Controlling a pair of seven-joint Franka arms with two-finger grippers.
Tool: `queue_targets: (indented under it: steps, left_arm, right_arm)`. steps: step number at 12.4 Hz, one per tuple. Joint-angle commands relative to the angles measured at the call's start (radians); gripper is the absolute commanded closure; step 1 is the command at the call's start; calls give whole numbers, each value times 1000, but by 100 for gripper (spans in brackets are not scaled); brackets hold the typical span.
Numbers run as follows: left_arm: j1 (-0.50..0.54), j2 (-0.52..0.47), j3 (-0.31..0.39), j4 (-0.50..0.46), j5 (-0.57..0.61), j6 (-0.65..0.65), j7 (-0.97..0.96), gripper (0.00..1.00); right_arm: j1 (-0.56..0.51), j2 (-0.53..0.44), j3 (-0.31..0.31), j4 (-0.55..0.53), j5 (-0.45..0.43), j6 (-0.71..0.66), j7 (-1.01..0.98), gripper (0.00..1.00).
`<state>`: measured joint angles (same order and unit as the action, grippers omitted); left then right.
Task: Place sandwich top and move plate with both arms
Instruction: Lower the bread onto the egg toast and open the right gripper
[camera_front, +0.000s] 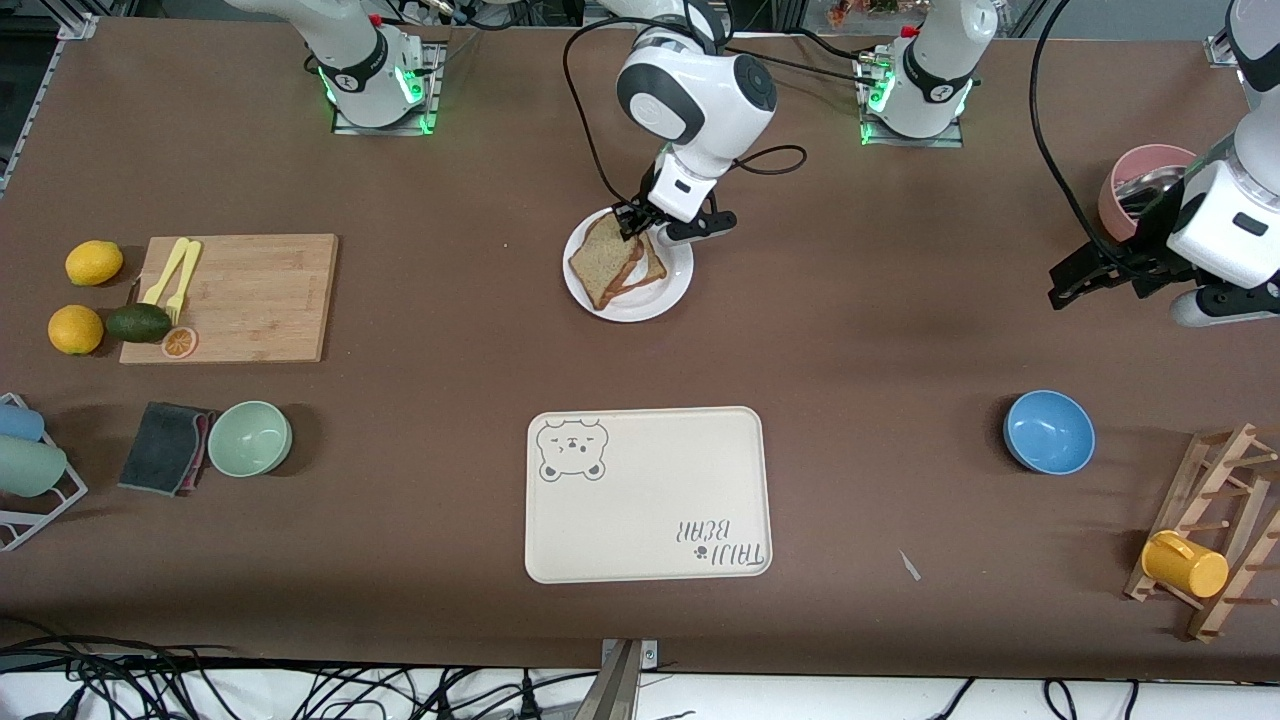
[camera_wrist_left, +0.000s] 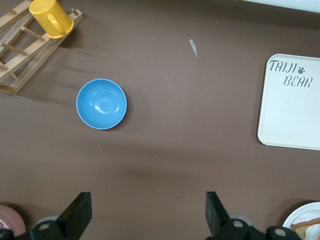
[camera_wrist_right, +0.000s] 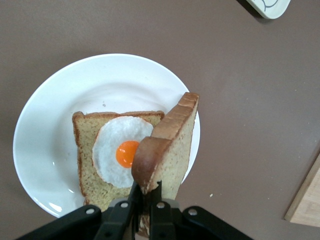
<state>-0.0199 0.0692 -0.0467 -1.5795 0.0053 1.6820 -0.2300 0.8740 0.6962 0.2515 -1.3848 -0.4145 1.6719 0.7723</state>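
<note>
My right gripper releases the sandwich top now, since it leans low over the egg slice, inside the plate's rim, and would lie there.
The white plate (camera_front: 640, 308) sits mid-table toward the robots' bases, with a bread slice bearing a fried egg (camera_front: 655, 266) on it. My right gripper (camera_front: 632, 222) is shut on one edge of the sandwich top (camera_front: 603, 258) and holds it tilted over the egg slice. In the right wrist view the sandwich top (camera_wrist_right: 170, 145) stands on edge in the gripper (camera_wrist_right: 147, 192) above the egg (camera_wrist_right: 122, 150) and the plate (camera_wrist_right: 60, 125). My left gripper (camera_front: 1075, 280) is open and empty, up over bare table at the left arm's end, its fingers (camera_wrist_left: 80, 210) wide apart.
The cream bear tray (camera_front: 648, 495) lies nearer the front camera than the plate. A blue bowl (camera_front: 1048, 430), a pink bowl (camera_front: 1140, 180) and a wooden rack (camera_front: 1210, 530) with a yellow cup (camera_front: 1185, 563) are at the left arm's end. A cutting board (camera_front: 240, 295) and green bowl (camera_front: 250, 437) are at the right arm's end.
</note>
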Motion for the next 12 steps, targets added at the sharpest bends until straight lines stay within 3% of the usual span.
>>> queue_targets:
  steps: [1,6,7,11,12]
  left_arm:
    - [1,0,1,18,-18,-21,-8,0]
    - [0,0,1,18,-18,-21,-8,0]
    - [0,0,1,18,-18,-21,-8,0]
    - [0,0,1,18,-18,-21,-8,0]
    - [0,0,1,18,-18,-21,-8,0]
  right_arm:
    - [16,20,-6,50,-10,-23,-14,100]
    - [20,31,-6,59,-10,-17,-5,100]
    - [20,32,-6,59,-10,-15,-5,94]
    - [20,32,-6,70,-12,0,1,34]
    - [20,32,-6,78,-10,0,-4,32]
